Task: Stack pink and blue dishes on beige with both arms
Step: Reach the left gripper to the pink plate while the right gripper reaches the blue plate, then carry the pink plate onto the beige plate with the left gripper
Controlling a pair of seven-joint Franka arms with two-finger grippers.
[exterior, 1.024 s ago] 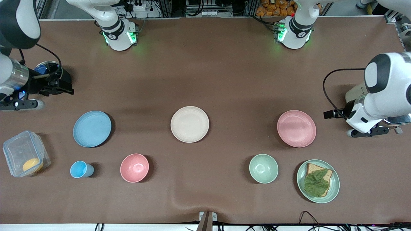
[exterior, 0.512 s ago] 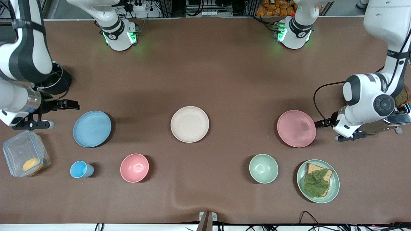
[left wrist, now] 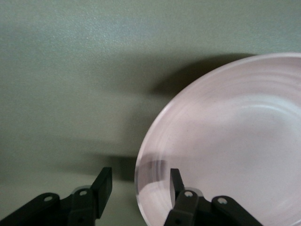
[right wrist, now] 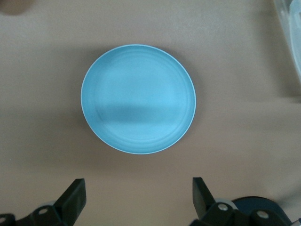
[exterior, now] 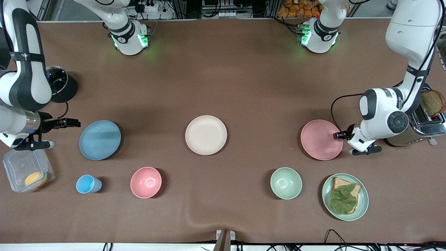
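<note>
Next, my right gripper grabs the light blue plate by its thin rim (exterior: 80,138), since the plate's broad round side spreads wider than the open fingers.
The beige plate (exterior: 206,135) lies at the table's middle. The light blue plate (exterior: 100,139) lies toward the right arm's end and the pink plate (exterior: 321,139) toward the left arm's end. My left gripper (exterior: 337,136) is low at the pink plate's outer rim. In the left wrist view it (left wrist: 139,186) is open, with the pink plate's (left wrist: 235,150) rim between the fingers. My right gripper (exterior: 75,122) hangs open over the cloth just beside the blue plate. In the right wrist view the blue plate (right wrist: 138,99) lies ahead of the right gripper (right wrist: 138,193), whose fingers are spread wide and hold nothing.
Nearer the front camera stand a small blue cup (exterior: 87,184), a pink bowl (exterior: 146,182), a green bowl (exterior: 286,183) and a green plate (exterior: 364,202) with toast and a leaf. A clear box (exterior: 17,164) sits by the right arm, and a toaster (exterior: 423,123) by the left arm.
Both arms have swung in toward their plates. The left gripper has moved down to the pink plate's rim, and the right gripper has come down beside the blue plate.
</note>
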